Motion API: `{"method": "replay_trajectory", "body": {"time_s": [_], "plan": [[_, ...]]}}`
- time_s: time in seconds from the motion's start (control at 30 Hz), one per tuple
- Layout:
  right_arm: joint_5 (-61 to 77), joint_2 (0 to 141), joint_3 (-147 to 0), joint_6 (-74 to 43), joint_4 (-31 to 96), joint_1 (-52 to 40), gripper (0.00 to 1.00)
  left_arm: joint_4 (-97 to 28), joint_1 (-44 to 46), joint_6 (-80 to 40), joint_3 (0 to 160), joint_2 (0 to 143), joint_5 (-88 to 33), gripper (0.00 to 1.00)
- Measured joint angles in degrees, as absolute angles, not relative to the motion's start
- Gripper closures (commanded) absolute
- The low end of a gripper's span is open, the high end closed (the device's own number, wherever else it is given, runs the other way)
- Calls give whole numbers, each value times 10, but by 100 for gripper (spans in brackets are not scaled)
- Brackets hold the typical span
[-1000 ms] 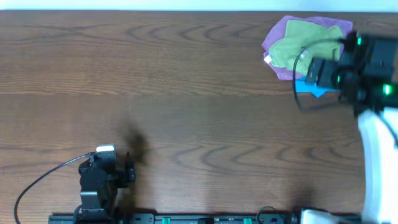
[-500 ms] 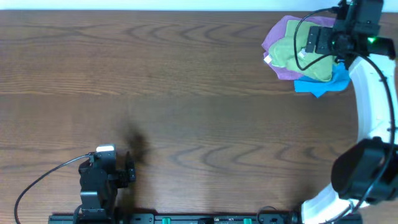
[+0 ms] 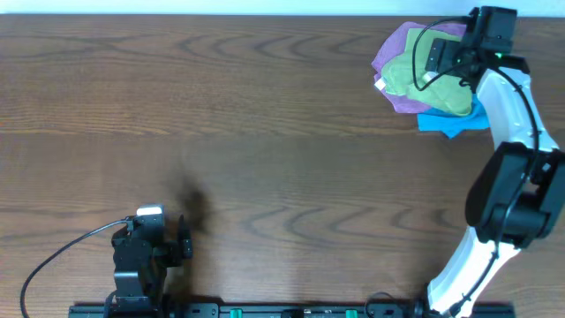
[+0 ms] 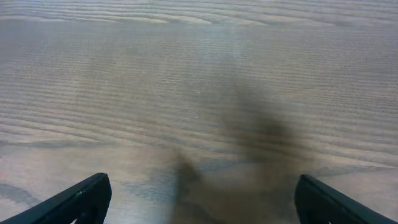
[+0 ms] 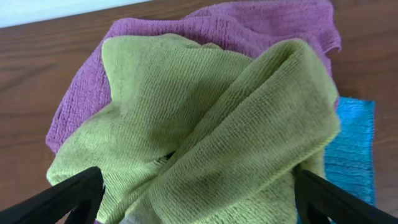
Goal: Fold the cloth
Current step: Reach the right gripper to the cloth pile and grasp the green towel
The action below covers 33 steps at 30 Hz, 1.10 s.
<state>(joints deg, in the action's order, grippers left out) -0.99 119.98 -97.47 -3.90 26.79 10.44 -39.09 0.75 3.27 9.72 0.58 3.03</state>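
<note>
My right gripper grabs the lime-green cloth by the near part of its diagonal fold next to spread it for folding, leaving the purple cloth.
The lime-green cloth lies crumpled on top of a pile at the table's far right; in the right wrist view it fills the middle, with one fold lying diagonally across it. A pale patch shows at its near edge. My right gripper hovers over the pile's right part. It is open, with the fingers on either side of the cloth's near part and nothing held. My left gripper is at the near left, open and empty over bare wood.
A purple cloth lies under the green one. A blue cloth sticks out at the pile's near side. The table's far edge runs just behind the pile. The right arm stretches along the right side.
The right arm has swung from beside the pile's right side up toward the far edge. Its gripper now sits over the green cloth. The left arm has not moved.
</note>
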Motion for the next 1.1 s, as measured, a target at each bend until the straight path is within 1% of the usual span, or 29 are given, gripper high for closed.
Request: {"method": "replay_trajectory", "body": {"time_s": [0.13,0.2,0.27,0.43,0.67,0.73,0.8,0.9,0.97,1.0,1.03,1.1], "plan": [[-6,1208,-975,-48,259,104,16,-391,8,33,97,6,30,5],[-2,1213,-975,-54,258,104,18,-391,8,33,97,6,30,5],[2,1220,-975,-59,256,104,16,-391,8,33,97,6,30,5],[5,1226,-975,-61,254,104,16,-391,8,33,97,6,30,5],[12,1230,-975,-68,246,104,26,-391,8,33,97,6,30,5],[15,1236,-975,-70,247,104,30,-391,8,33,97,6,30,5],[16,1243,-975,-71,248,104,36,-391,8,33,97,6,30,5],[16,1253,-975,-73,249,104,53,-391,8,33,97,6,30,5],[17,1255,-975,-72,248,104,78,-391,8,33,97,6,30,5],[17,1255,-975,-75,249,104,95,-391,8,33,97,6,30,5],[17,1255,-975,-73,249,104,99,-391,8,33,97,6,30,5],[17,1255,-975,-74,249,104,99,-391,8,33,97,6,30,5]]}}
